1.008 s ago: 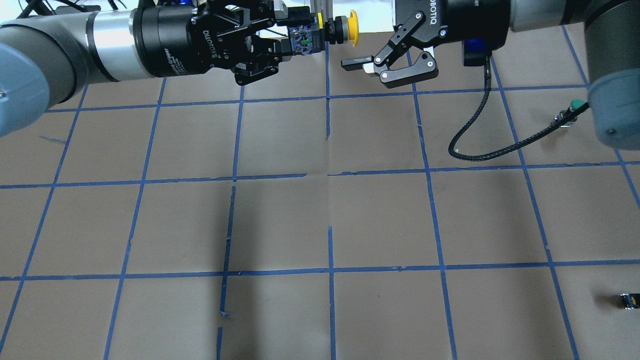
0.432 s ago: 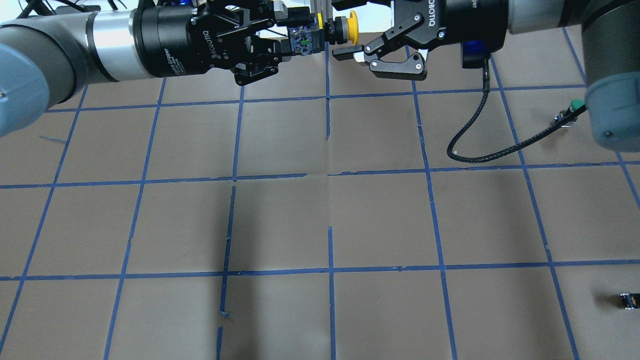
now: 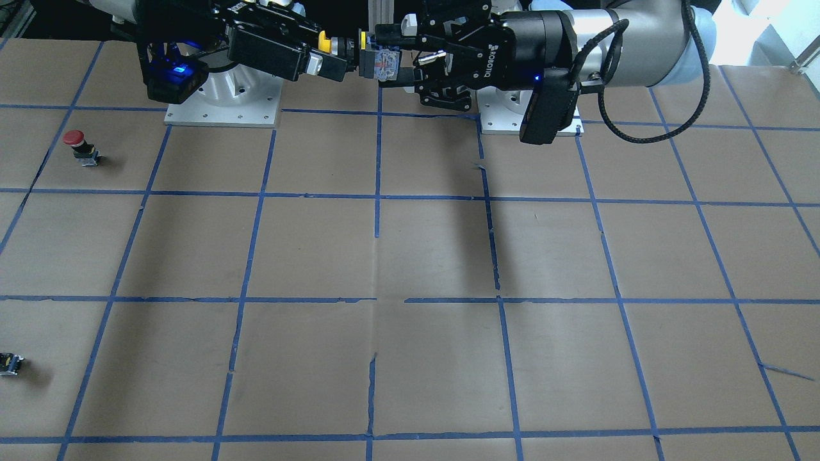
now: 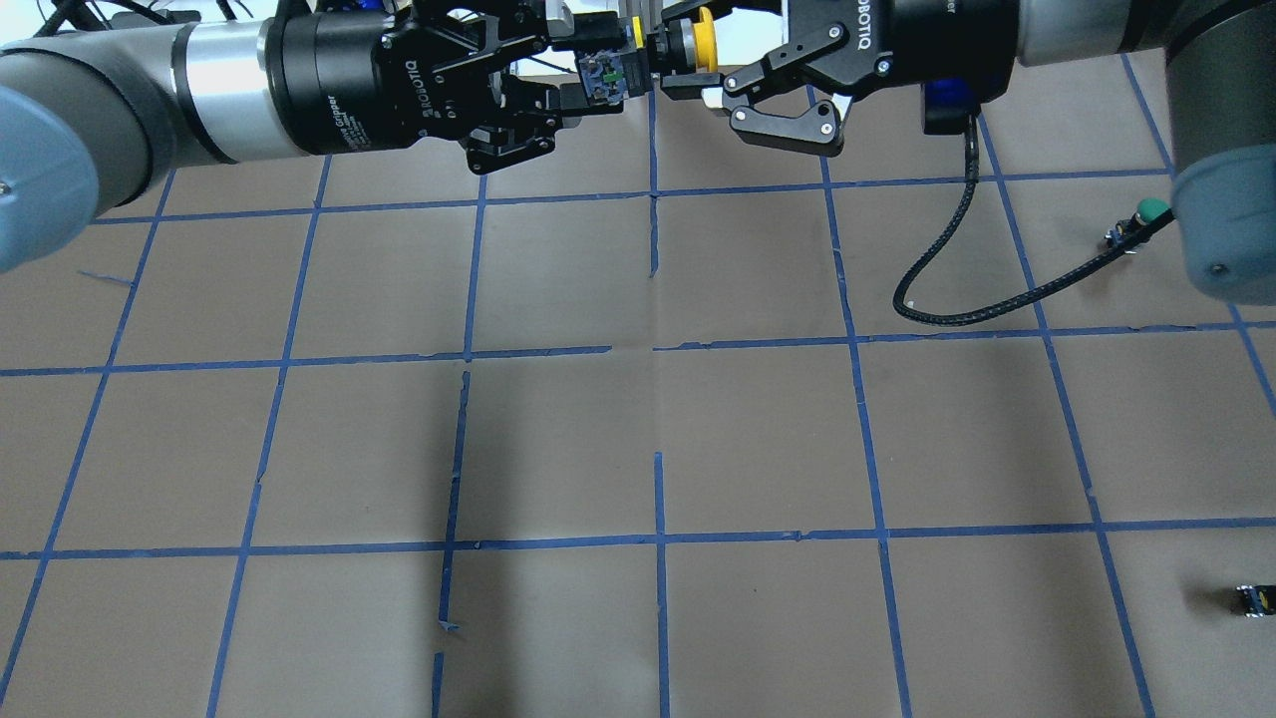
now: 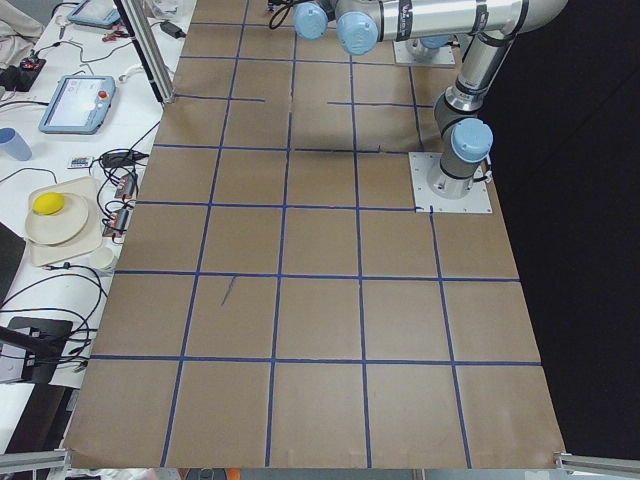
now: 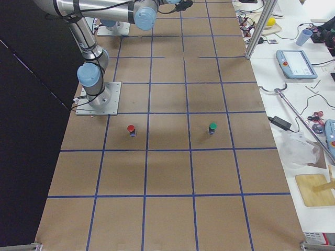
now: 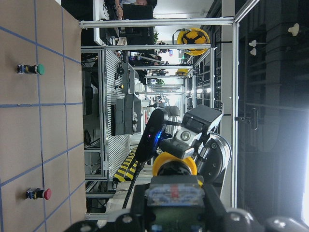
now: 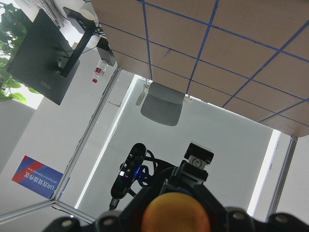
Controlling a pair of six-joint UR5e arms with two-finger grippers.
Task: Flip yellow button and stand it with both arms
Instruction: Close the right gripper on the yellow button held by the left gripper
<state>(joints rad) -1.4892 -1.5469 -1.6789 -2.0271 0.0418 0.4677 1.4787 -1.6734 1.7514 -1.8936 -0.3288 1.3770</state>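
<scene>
The button's yellow cap is already held by my right gripper, so my left gripper should let go next, so that I can stand the button on its grey body [image 3: 384,64].
The yellow button [image 4: 704,42] hangs level in the air over the table's far edge, cap toward the right arm. My left gripper [image 4: 590,82] is shut on its black-and-grey body [image 3: 379,64]. My right gripper [image 4: 688,48] is shut on the yellow cap, its fingers [image 4: 686,88] on either side. Both grippers hold the button at once. In the left wrist view the cap [image 7: 175,163] sits just beyond the held body [image 7: 174,195]. In the right wrist view the cap [image 8: 175,212] fills the space between the fingers.
A red-capped button [image 3: 80,146] and a green-capped button [image 4: 1146,212] stand on the table on the right arm's side. The red-capped button stands near the front right, its cap cut off by the top view's edge. A black cable [image 4: 957,299] loops down from the right wrist.
My right gripper has moved left and up, from beside and below the yellow cap to gripping it. The left gripper and the button have stayed in place.
</scene>
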